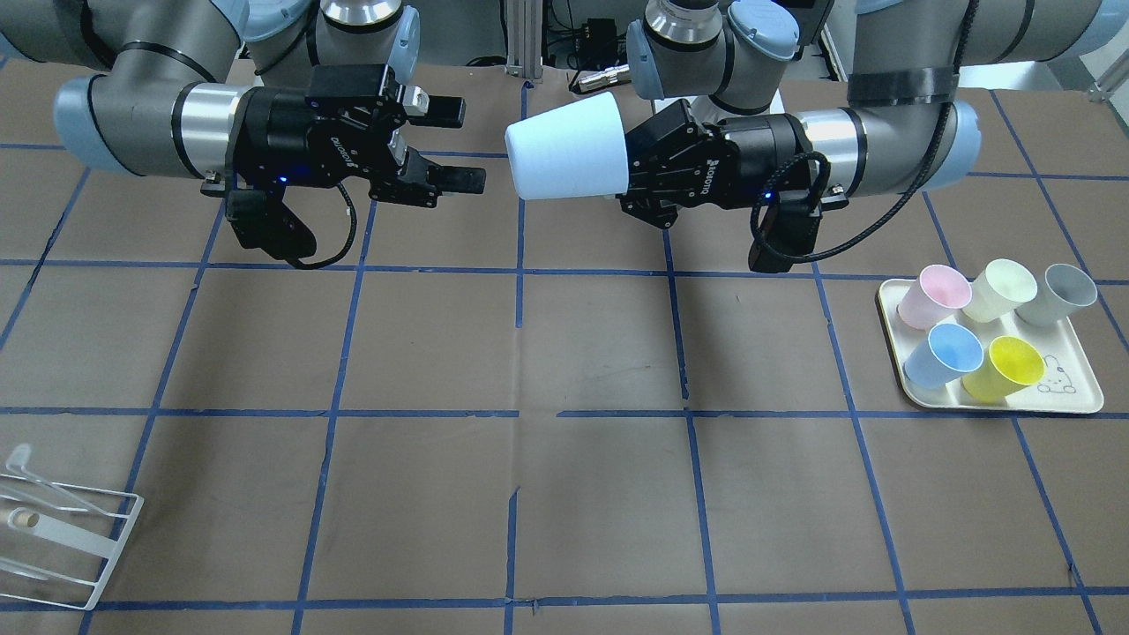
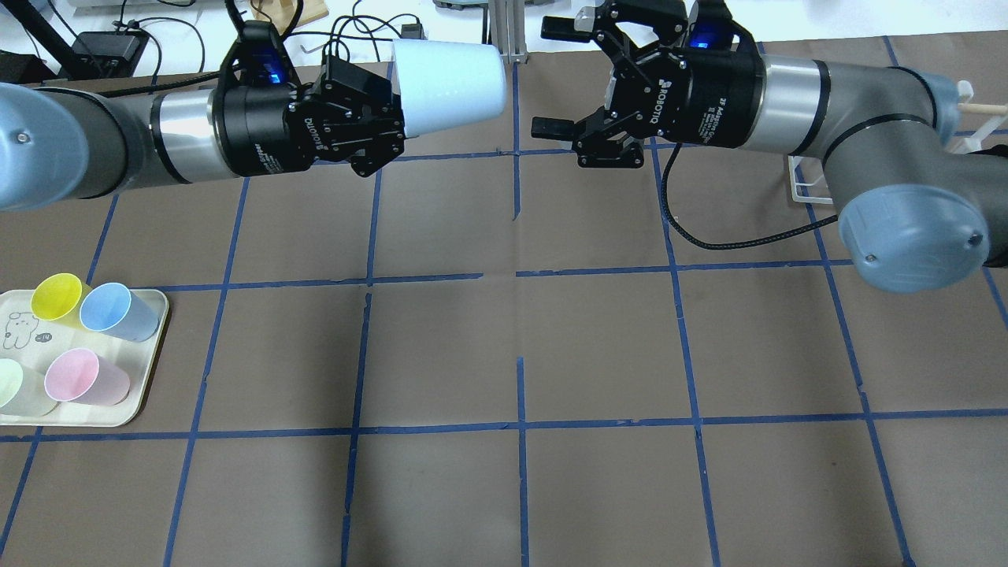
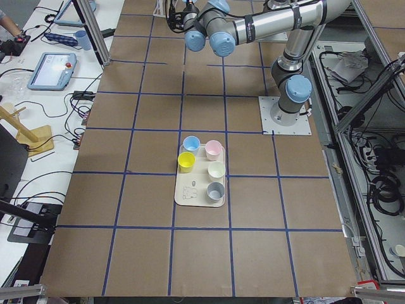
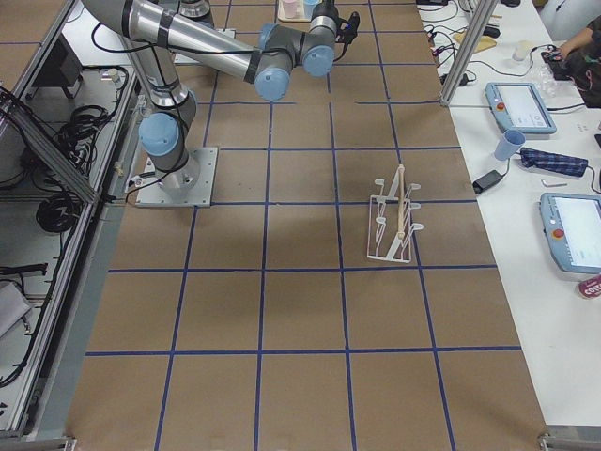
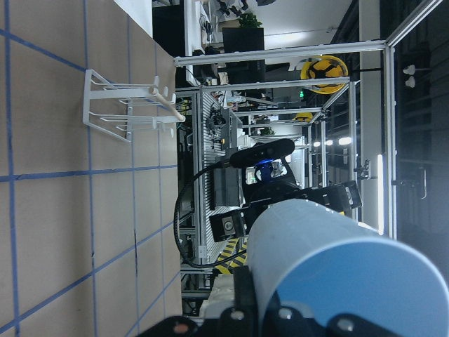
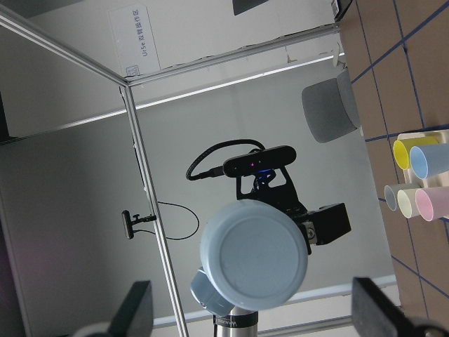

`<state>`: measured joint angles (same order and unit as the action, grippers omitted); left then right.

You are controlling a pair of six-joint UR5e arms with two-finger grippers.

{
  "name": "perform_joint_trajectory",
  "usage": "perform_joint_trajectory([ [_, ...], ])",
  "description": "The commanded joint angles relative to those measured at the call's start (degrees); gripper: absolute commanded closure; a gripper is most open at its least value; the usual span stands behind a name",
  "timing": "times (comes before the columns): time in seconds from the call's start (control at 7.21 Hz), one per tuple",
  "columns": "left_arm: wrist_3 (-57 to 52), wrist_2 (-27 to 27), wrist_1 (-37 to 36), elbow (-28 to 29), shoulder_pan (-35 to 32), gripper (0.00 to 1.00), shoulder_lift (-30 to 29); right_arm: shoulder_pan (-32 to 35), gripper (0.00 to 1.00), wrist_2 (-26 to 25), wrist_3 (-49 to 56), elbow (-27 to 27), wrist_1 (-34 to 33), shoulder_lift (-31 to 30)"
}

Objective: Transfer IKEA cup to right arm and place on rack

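Observation:
The right gripper grabs the IKEA cup by its narrow base end (image 1: 520, 160) next, to take it over for the rack (image 1: 62, 538).
My left gripper (image 1: 631, 157) is shut on the rim end of the pale blue IKEA cup (image 1: 569, 145) and holds it sideways in the air, base toward the right arm. The overhead view also shows the cup (image 2: 449, 83) in the left gripper (image 2: 394, 102). My right gripper (image 1: 459, 145) is open and empty, level with the cup's base and a short gap from it; the overhead view shows it (image 2: 551, 77) too. The right wrist view shows the cup's base (image 6: 254, 254) centred between its fingers (image 6: 133, 312). The white wire rack (image 1: 62, 538) stands on the table on my right side.
A cream tray (image 1: 997, 401) on my left side holds several cups, among them a sky-blue one (image 1: 944, 353) and a grey one (image 1: 1058, 295). The rack also shows in the overhead view (image 2: 811, 185) under my right arm's elbow.

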<state>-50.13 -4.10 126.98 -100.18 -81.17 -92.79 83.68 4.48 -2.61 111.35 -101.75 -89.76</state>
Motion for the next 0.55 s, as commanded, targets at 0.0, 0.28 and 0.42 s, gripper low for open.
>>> perform_joint_trajectory([
  [0.0, -0.1, 2.6, -0.1, 0.0, -2.8, 1.0, -0.6, 0.5, 0.0, 0.0, -0.1, 0.3, 0.0, 0.2],
  [0.28, 0.0, 2.8, -0.1, -0.1, -3.4, 1.0, -0.5, 0.7, 0.0, 0.0, -1.3, 0.2, 0.0, 0.2],
  [0.42, 0.0, 2.9, -0.1, -0.1, -3.7, 1.0, -0.5, 1.0, 0.02, 0.0, -2.3, -0.1, 0.0, 0.1],
])
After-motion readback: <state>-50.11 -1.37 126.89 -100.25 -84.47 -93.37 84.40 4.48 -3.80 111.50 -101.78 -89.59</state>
